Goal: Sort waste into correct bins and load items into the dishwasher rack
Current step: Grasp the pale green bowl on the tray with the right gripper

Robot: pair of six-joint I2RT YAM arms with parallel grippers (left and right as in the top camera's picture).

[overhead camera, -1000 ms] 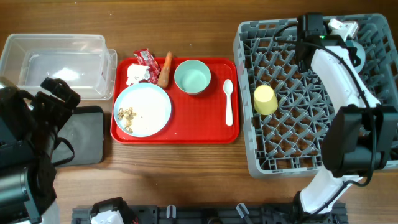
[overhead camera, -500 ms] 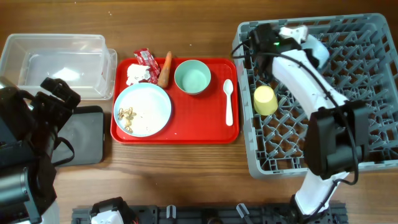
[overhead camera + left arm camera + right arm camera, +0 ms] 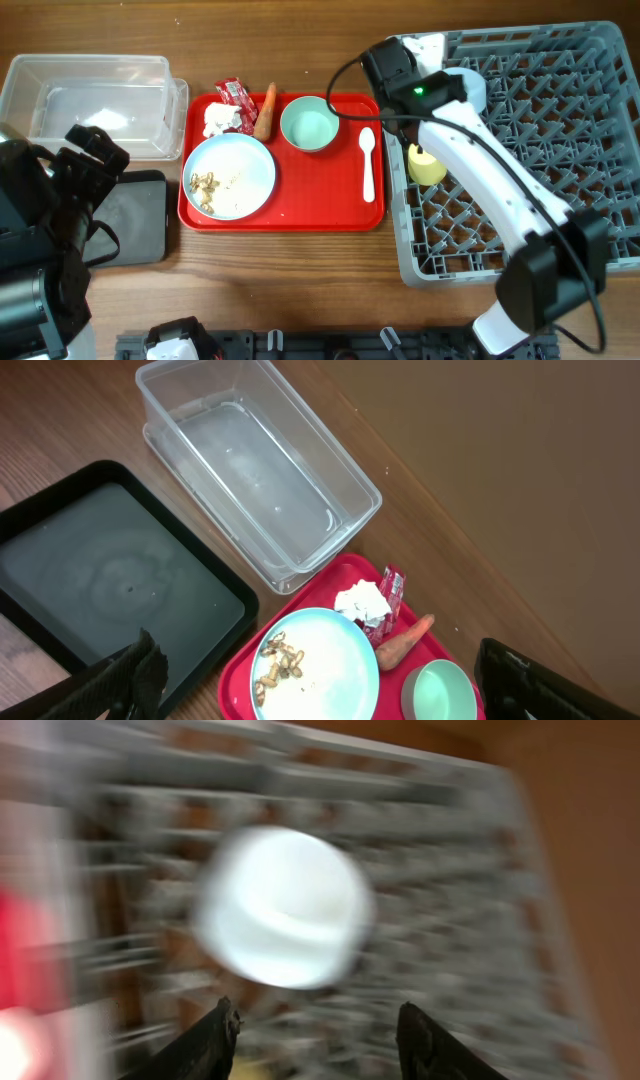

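Observation:
My right gripper grabs the bowl's rim on the side facing the rack next, to load the mint bowl (image 3: 309,123) into the dishwasher rack (image 3: 530,150).
On the red tray, a large pale plate (image 3: 230,175) holds beige crumbs (image 3: 204,185). Behind it lie a white tissue (image 3: 218,118), a red wrapper (image 3: 236,92) and a carrot piece (image 3: 266,110). The mint bowl (image 3: 309,123) stands beside them. A yellow cup (image 3: 427,165) sits in the grey rack (image 3: 560,150). My right gripper (image 3: 400,75) hangs over the rack's far-left corner. In its blurred wrist view it (image 3: 318,1012) is open and empty, with a pale blue bowl, upside down, ahead on the rack. My left gripper (image 3: 318,660) is wide open, high above the black tray.
The clear tub (image 3: 95,105) stands at the far left, with the black tray (image 3: 135,215) in front of it. A white spoon (image 3: 367,160) lies on the red tray (image 3: 300,215) near the rack. My left arm (image 3: 60,200) overhangs the black tray.
My right arm has swung left along the rack's far edge, from its far-right area to the corner beside the red tray. The left arm has not moved.

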